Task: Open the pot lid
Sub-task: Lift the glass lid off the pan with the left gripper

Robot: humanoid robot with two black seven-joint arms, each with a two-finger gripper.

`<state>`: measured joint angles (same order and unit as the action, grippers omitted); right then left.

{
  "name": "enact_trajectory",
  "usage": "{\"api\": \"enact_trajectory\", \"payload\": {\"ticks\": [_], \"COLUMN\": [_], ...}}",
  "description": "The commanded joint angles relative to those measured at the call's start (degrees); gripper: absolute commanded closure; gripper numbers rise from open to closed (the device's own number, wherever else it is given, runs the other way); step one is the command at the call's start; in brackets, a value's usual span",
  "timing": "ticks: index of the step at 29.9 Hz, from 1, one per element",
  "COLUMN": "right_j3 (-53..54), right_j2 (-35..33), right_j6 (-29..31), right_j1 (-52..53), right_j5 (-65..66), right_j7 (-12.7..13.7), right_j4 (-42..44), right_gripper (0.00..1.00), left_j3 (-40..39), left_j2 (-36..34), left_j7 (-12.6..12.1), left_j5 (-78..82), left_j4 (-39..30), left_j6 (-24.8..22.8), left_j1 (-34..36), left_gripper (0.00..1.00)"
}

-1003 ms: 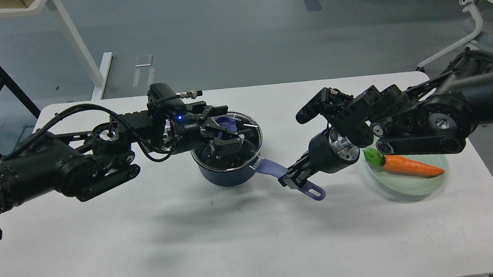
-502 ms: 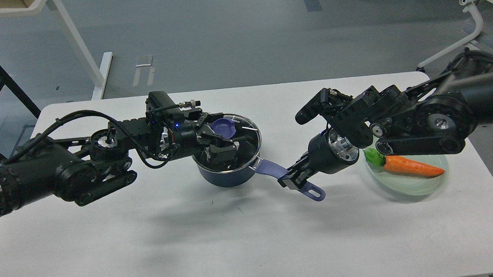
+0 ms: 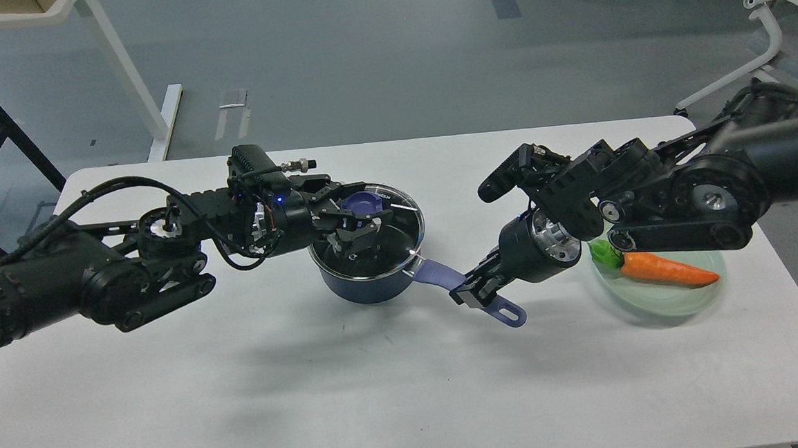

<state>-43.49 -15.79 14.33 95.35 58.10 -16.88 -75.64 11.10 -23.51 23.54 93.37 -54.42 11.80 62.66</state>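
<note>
My left gripper has grabbed the glass lid by its narrow purple knob (image 3: 362,203), since the lid spreads flat and wide across the pot (image 3: 364,285). Now it can open the lid.
A dark blue pot (image 3: 364,285) stands on the white table (image 3: 312,395), left of the middle. Its glass lid (image 3: 396,231) with a purple knob (image 3: 361,202) sits on it. The pot's purple handle (image 3: 436,272) points to the front right. My left gripper (image 3: 359,216) is over the lid, closed on the knob. My right gripper (image 3: 471,290) is shut on the handle near its far end.
A pale green plate (image 3: 660,301) with an orange carrot (image 3: 665,269) lies at the right, under my right arm. A white chair (image 3: 774,14) stands beyond the table's back right corner. The table's front half is bare.
My left gripper has come down a little over the lid and closed on the purple knob. The pot, lid and right gripper have stayed put.
</note>
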Motion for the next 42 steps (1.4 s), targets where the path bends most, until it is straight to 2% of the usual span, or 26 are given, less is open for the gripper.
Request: {"api": "enact_trajectory", "payload": {"ticks": [1, 4, 7, 11, 16, 19, 24, 28, 33, 38, 42], "right_j3": [-0.01, -0.01, -0.01, -0.01, 0.07, 0.07, 0.07, 0.07, 0.07, 0.07, 0.07], "right_j2": [-0.03, 0.06, 0.15, 0.24, 0.15, 0.06, 0.06, 0.06, 0.15, 0.15, 0.15], "right_j6": [-0.01, -0.01, -0.01, -0.01, -0.01, -0.01, 0.08, -0.01, 0.08, 0.08, 0.08], "right_j1": [-0.16, -0.16, -0.16, -0.07, -0.07, -0.16, 0.10, 0.10, 0.28, 0.37, 0.37], "right_j5": [-0.01, -0.01, -0.01, -0.01, -0.01, -0.01, -0.01, -0.01, -0.01, -0.01, -0.01], "right_j7": [0.01, 0.01, 0.01, 0.01, 0.01, 0.01, -0.08, -0.08, -0.08, -0.08, -0.08], "right_j4": [0.15, 0.15, 0.23, 0.23, 0.23, 0.23, 0.15, 0.15, 0.06, 0.06, -0.03], "right_gripper": [0.79, 0.79, 0.79, 0.79, 0.79, 0.79, 0.79, 0.79, 0.79, 0.79, 0.79], "left_j3": [-0.02, -0.28, -0.55, -1.07, -0.73, -0.11, -0.02, -0.11, 0.15, 0.33, 0.33], "left_j2": [-0.74, -1.80, -3.20, -5.75, -15.31, -21.74, -27.55, -28.00, -26.16, -21.85, -20.96], "left_j7": [0.10, 0.19, 1.07, 1.86, 2.13, 4.31, 4.46, 4.46, 4.46, 4.46, 4.46], "left_j5": [-0.03, -0.38, -0.38, -0.64, -1.52, -1.70, -2.58, -2.84, -4.86, -4.95, -5.04], "left_j4": [-0.25, -0.60, -0.86, -1.74, -3.58, -3.76, -2.01, 0.62, 7.74, 13.89, 15.48], "left_j6": [-0.03, -0.20, -0.29, -0.20, -0.29, -0.29, 0.15, 0.50, 5.24, 5.51, 5.60], "left_j1": [0.27, 0.89, 1.94, 3.17, 3.35, 2.30, -4.28, -8.06, -12.90, -14.05, -15.11], "left_gripper": [0.52, 0.53, 0.60, 0.61, 0.61, 0.61, 0.61, 0.61, 0.61, 0.60, 0.60]}}
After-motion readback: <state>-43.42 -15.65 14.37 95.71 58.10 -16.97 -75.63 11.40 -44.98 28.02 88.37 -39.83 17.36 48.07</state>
